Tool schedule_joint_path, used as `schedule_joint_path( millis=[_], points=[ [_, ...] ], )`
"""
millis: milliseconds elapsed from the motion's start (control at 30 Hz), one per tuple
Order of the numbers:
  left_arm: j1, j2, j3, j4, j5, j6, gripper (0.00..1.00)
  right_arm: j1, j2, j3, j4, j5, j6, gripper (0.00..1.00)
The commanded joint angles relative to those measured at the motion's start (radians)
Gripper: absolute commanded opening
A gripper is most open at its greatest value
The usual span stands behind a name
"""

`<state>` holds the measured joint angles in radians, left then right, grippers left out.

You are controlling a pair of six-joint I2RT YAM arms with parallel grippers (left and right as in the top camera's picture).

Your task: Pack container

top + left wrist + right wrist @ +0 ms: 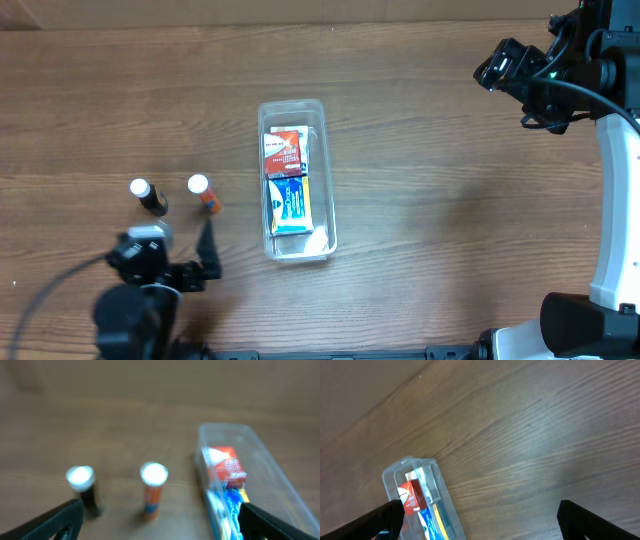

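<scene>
I will next grab the dark bottle with my left gripper by its white cap point(140, 187), so the bottle's body stays free to go into the clear container point(322, 160).
The clear container point(322, 160) stands mid-table, long side running front to back. It holds a red and white box point(284, 153) and a blue box point(288, 205); it also shows in the left wrist view point(260, 455) and the right wrist view point(395, 472). Two small bottles stand left of it: a dark one with a white cap point(147, 193) point(82, 485) and an orange one with a white cap point(202, 191) point(152, 487). My left gripper point(205, 255) point(160, 520) is open and empty, just in front of the bottles. My right gripper point(500, 65) point(480, 520) is open and empty at the far right, high above the table.
The wooden table point(450, 200) runs wide to the right of the container. The right arm's white forearm point(615, 250) runs along the right edge. The left arm's base point(130, 310) is at the front left.
</scene>
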<state>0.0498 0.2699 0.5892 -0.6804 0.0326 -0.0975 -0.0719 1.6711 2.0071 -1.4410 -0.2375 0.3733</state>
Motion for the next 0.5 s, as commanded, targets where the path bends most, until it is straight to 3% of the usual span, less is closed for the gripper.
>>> schedule_joint_path(
  millis=[0, 33, 100, 200, 367, 467],
  points=[
    [-0.004, 0.363, 0.413, -0.097, -0.014, -0.038, 1.0, -0.002, -0.002, 0.006, 0.002, -0.007, -0.003, 1.0],
    [-0.005, 0.456, 0.544, -0.166, 0.024, -0.014, 1.0, -0.002, -0.002, 0.006, 0.002, -0.007, -0.003, 1.0],
    [-0.003, 0.578, 0.686, -0.244, -0.077, 0.008, 1.0, -0.002, -0.002, 0.006, 0.002, -0.007, -0.003, 1.0],
    [0.064, 0.751, 0.762, -0.389, -0.238, -0.249, 1.0, -0.002, -0.002, 0.006, 0.002, -0.008, -0.003, 1.0],
    [0.281, 1.149, 0.762, -0.476, 0.007, -0.187, 0.99, -0.002, -0.002, 0.006, 0.002, -0.007, -0.003, 1.0],
    [0.31, 1.313, 0.762, -0.468, 0.016, -0.141, 0.97, -0.002, -0.002, 0.006, 0.002, -0.007, -0.003, 1.0]
  ],
)
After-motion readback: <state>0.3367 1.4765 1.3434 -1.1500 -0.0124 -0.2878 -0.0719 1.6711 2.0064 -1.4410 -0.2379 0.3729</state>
